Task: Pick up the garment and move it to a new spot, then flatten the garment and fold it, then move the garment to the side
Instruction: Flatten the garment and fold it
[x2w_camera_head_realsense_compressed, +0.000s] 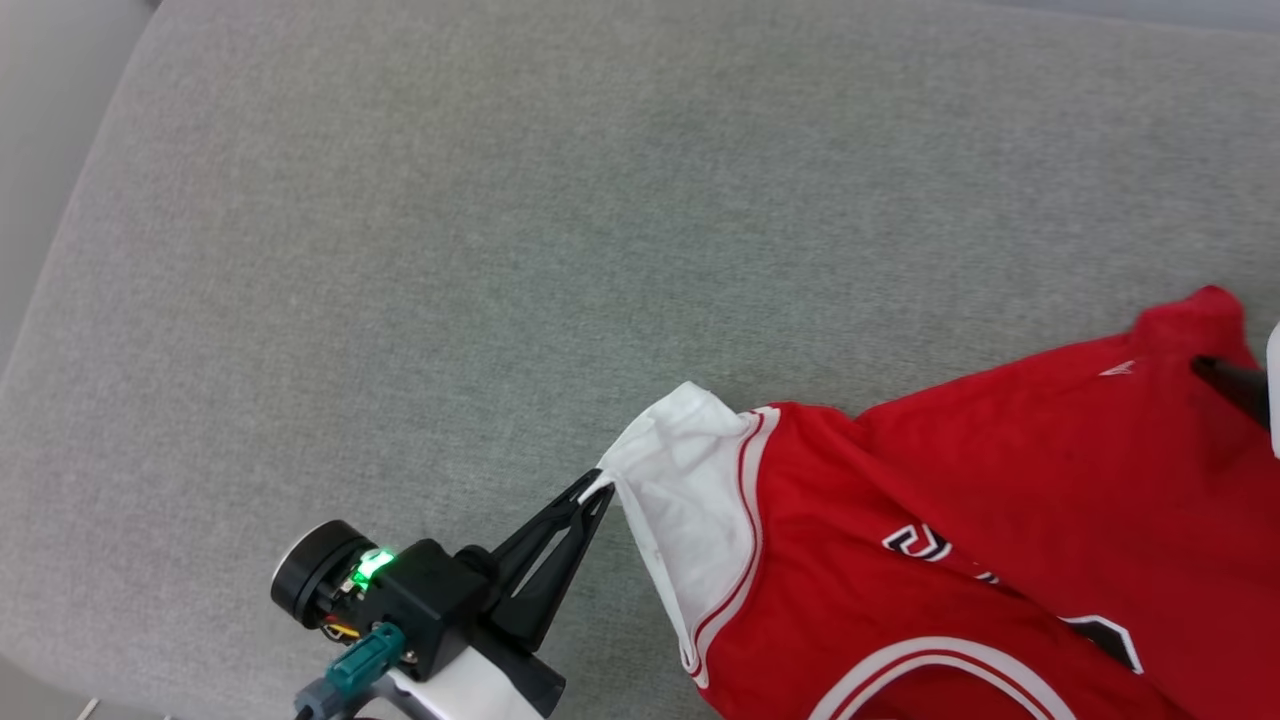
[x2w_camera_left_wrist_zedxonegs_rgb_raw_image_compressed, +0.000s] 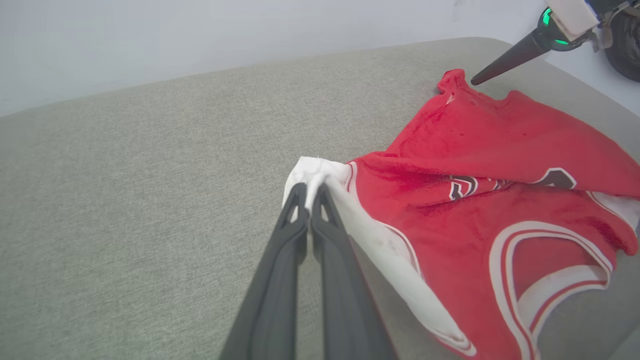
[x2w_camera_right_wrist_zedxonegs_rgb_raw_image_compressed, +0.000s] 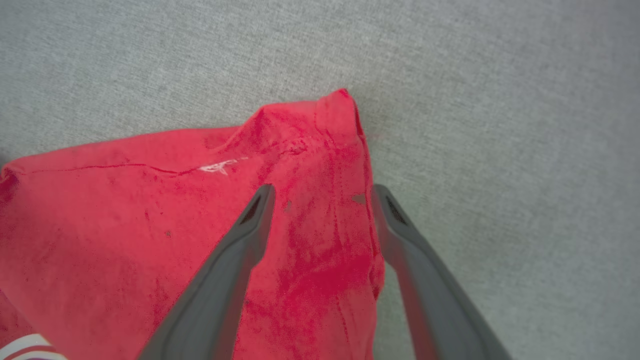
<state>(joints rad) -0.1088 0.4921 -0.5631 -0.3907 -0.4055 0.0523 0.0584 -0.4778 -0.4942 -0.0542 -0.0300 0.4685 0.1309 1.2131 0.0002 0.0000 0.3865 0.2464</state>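
Observation:
My right gripper grabs the red jersey by its hem corner (x2w_camera_right_wrist_zedxonegs_rgb_raw_image_compressed: 352, 207) near the small white logo (x2w_camera_right_wrist_zedxonegs_rgb_raw_image_compressed: 223, 166) next, to flatten the jersey for folding.
The garment (x2w_camera_head_realsense_compressed: 960, 520) is a red jersey T-shirt with white sleeves and striped trim, rumpled on the grey cushion at the lower right of the head view. My left gripper (x2w_camera_head_realsense_compressed: 598, 487) is shut on the edge of its white sleeve (x2w_camera_left_wrist_zedxonegs_rgb_raw_image_compressed: 315, 175), pinching the cloth between the fingertips. My right gripper (x2w_camera_right_wrist_zedxonegs_rgb_raw_image_compressed: 320, 192) hovers open over the garment's (x2w_camera_right_wrist_zedxonegs_rgb_raw_image_compressed: 150, 210) red hem corner, one finger on either side of the fold, near the small white logo (x2w_camera_right_wrist_zedxonegs_rgb_raw_image_compressed: 220, 166). In the head view only a dark finger (x2w_camera_head_realsense_compressed: 1232, 382) of it shows at the right edge.
A broad grey fabric surface (x2w_camera_head_realsense_compressed: 500, 250) stretches up and left of the garment. Its left edge (x2w_camera_head_realsense_compressed: 40, 260) curves down beside a pale floor. A pale wall (x2w_camera_left_wrist_zedxonegs_rgb_raw_image_compressed: 200, 35) stands behind it in the left wrist view.

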